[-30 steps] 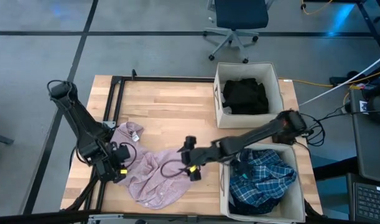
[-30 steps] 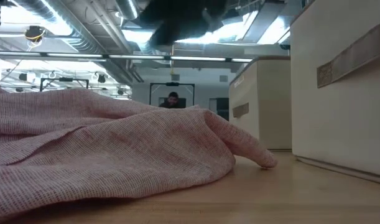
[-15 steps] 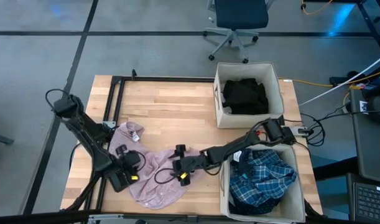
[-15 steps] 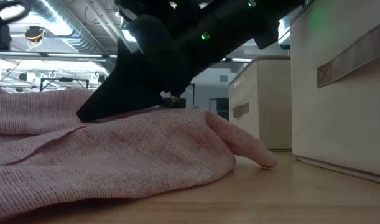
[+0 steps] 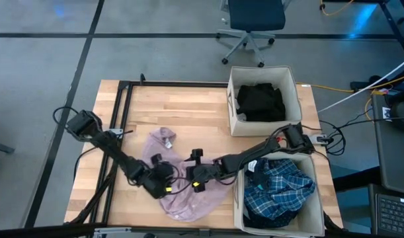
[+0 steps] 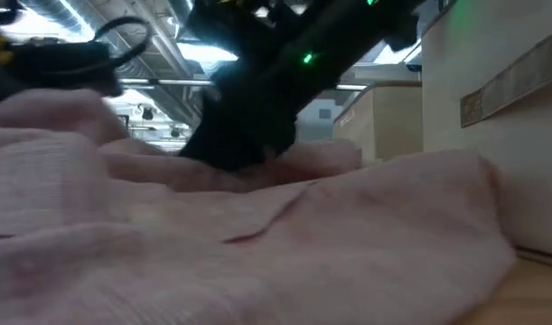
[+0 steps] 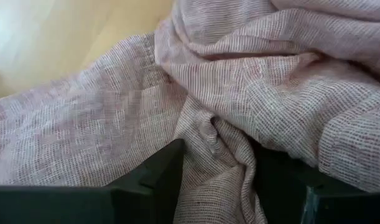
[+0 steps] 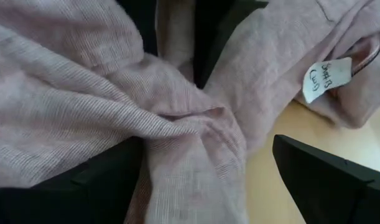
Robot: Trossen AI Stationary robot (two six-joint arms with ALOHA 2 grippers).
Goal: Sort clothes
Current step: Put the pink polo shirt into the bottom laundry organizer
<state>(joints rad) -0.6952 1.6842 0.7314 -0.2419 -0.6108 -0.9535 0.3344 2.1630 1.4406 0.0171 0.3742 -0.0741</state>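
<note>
Next, my right gripper grabs the pink garment by its bunched middle fold to sort the garment into the near beige bin point(image 5: 278, 198).
A pale pink garment point(image 5: 188, 188) lies bunched on the wooden table, near its front edge; its white tag point(image 8: 326, 78) lies on the far part of it. My left gripper point(image 5: 163, 185) is low at the garment's left side, holding a fold of it between its parted fingers. My right gripper point(image 5: 196, 177) is open and low over the garment's middle, with a bunch of cloth point(image 8: 196, 137) between its fingers. The two grippers face each other closely. Black clothes point(image 5: 260, 100) lie in the far bin and blue plaid clothes point(image 5: 279, 187) in the near bin. My left gripper pinches a bunched upright fold point(image 7: 217, 158) of the pink garment between its two fingers, several layers thick. It comes in low from the table's left. The garment lies on the table. My right gripper has one finger point(image 8: 96, 180) against the bunched cloth. The other finger point(image 8: 326, 177) stands apart over bare wood. It comes from the table's right, slanting down.
Two square beige bins stand at the table's right: the far one point(image 5: 235, 122) and the near one point(image 5: 239, 198), close behind my right arm. A black frame point(image 5: 122, 99) lies along the table's left part. Bare wood shows at the far middle.
My left gripper has gone toward the table's right edge, carrying the garment's left part with it. The garment has slid right and bunched up. My right gripper has come down onto the garment and gone a little toward the table's left.
</note>
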